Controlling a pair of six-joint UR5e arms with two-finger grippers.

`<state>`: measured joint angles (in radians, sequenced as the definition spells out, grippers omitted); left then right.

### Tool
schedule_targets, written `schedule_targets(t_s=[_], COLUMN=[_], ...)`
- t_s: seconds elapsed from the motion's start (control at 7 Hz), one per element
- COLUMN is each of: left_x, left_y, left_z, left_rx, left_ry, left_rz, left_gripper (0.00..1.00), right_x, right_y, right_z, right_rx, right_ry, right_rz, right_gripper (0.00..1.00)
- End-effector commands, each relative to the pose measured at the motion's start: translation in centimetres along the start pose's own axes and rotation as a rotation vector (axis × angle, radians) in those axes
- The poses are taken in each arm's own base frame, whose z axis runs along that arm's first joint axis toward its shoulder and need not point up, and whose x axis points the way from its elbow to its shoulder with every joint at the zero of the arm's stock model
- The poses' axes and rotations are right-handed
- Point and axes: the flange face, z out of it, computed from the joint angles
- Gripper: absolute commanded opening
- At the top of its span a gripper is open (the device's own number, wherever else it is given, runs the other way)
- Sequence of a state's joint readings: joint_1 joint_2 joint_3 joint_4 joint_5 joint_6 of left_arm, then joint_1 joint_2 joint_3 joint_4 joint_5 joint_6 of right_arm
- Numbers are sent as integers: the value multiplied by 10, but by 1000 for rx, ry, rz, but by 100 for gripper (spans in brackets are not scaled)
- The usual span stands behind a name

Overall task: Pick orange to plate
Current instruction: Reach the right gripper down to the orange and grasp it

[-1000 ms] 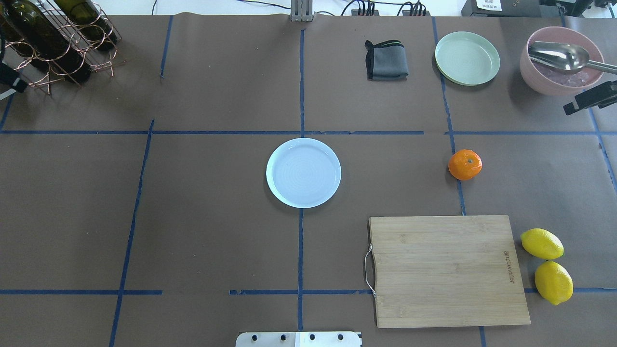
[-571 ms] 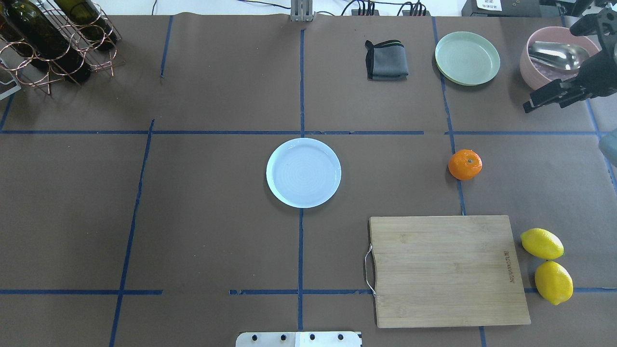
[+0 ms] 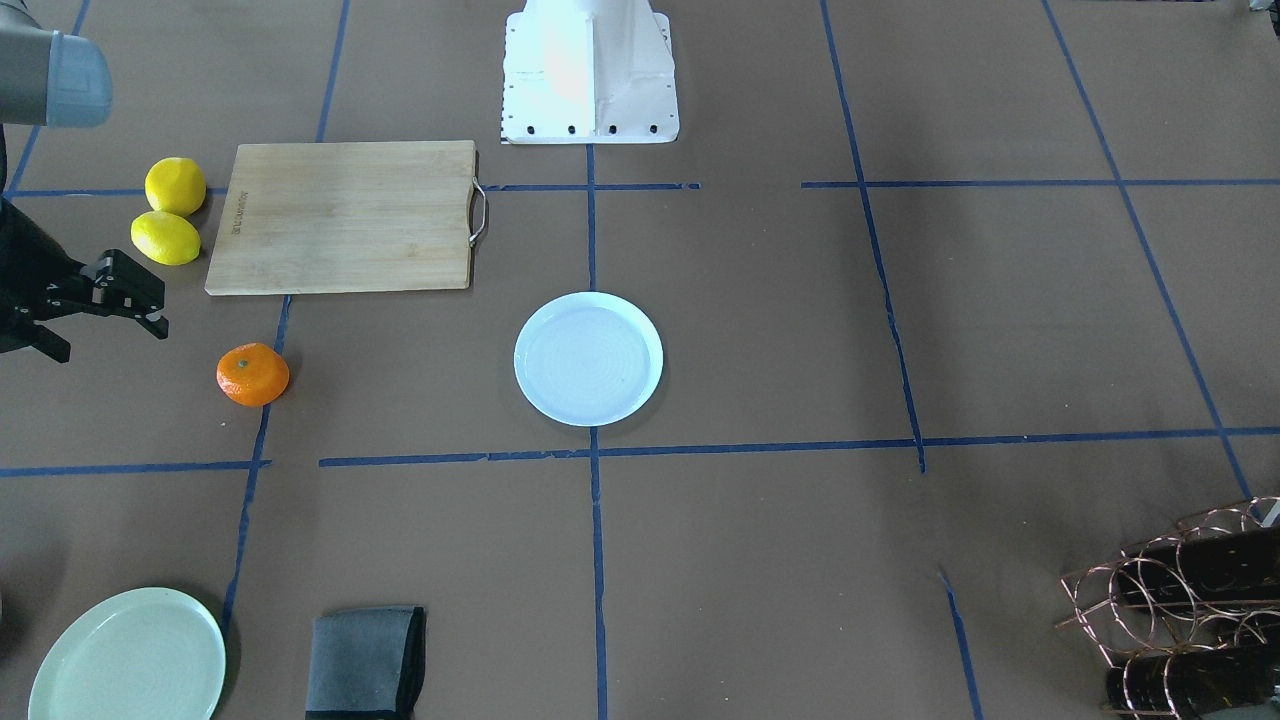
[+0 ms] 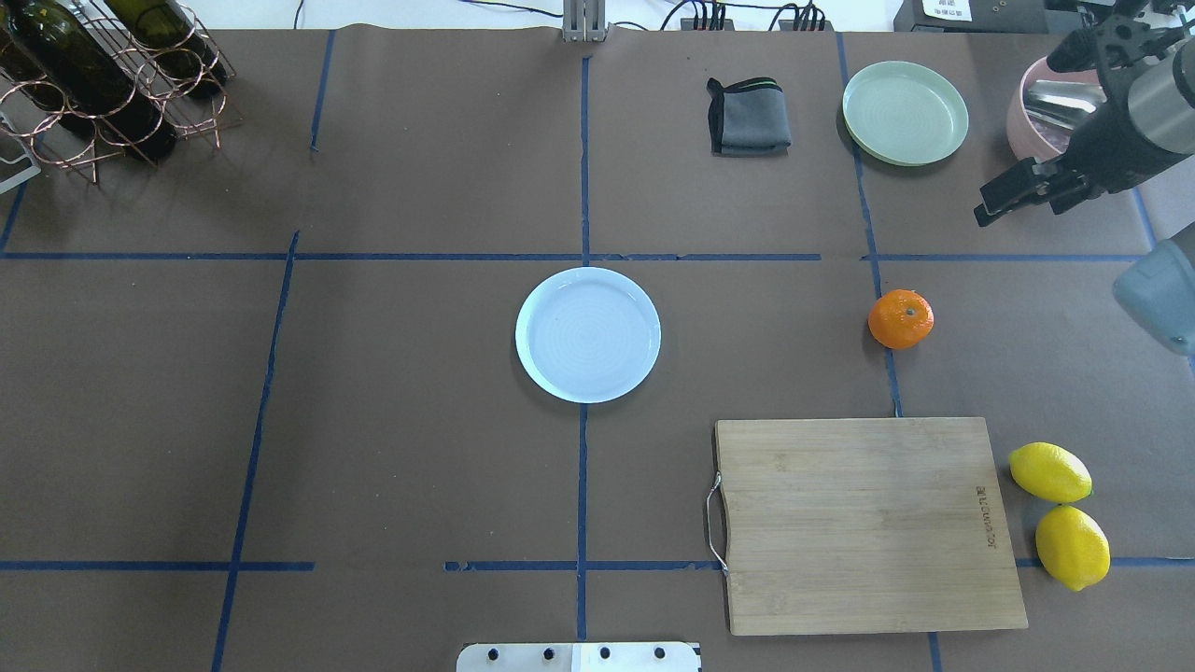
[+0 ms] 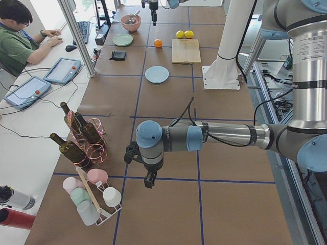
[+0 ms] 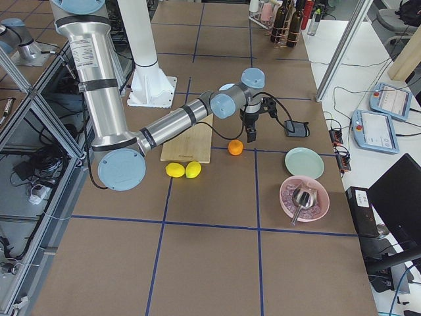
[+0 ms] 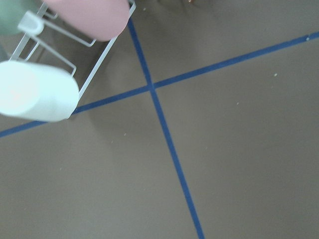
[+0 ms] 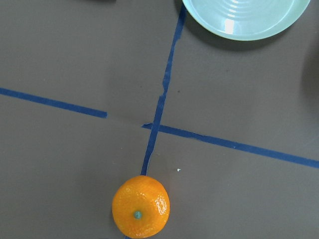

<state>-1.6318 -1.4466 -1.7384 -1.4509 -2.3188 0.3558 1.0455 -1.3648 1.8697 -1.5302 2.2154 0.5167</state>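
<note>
The orange should go onto the pale bluish plate, so my right gripper should grab the orange's round sides next.
The orange lies on a blue tape line right of the table's centre, also seen in the front view and at the bottom of the right wrist view. The pale bluish plate sits empty at the centre. My right gripper hovers beyond and to the right of the orange, apart from it, its fingers spread and empty. My left gripper hangs far off at the table's left end, seen only in the left side view; whether it is open or shut I cannot tell.
A wooden cutting board and two lemons lie near the orange. A pale green plate, a grey cloth and a pink bowl with a spoon stand at the back right. A bottle rack is back left.
My right arm has come in from the right edge, its gripper moving left toward the orange's side of the table. Orange and plate have not moved.
</note>
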Motion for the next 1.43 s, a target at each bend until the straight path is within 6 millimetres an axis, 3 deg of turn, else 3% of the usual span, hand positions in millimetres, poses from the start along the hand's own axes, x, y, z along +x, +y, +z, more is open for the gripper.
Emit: schedule_targets(t_s=[0.0, 0.29, 0.43, 1.0, 1.29], left_x=[-4, -4, -3, -3, -3], left_y=[0, 0, 2, 4, 3], left_z=[2, 2, 2, 2, 1], left_rx=[0, -1, -1, -1, 2], left_ry=[3, 4, 4, 5, 3], left_rz=[-6, -5, -4, -3, 0], left_gripper=[100, 100, 100, 100, 100], right_x=[-28, -45, -48, -43, -41], right_y=[12, 19, 22, 29, 35], right_z=[48, 112, 124, 135, 160], right_rx=[20, 77, 91, 76, 60], right_ry=[57, 33, 13, 40, 78], right_rz=[24, 37, 27, 26, 16], right_gripper=[100, 100, 100, 100, 100])
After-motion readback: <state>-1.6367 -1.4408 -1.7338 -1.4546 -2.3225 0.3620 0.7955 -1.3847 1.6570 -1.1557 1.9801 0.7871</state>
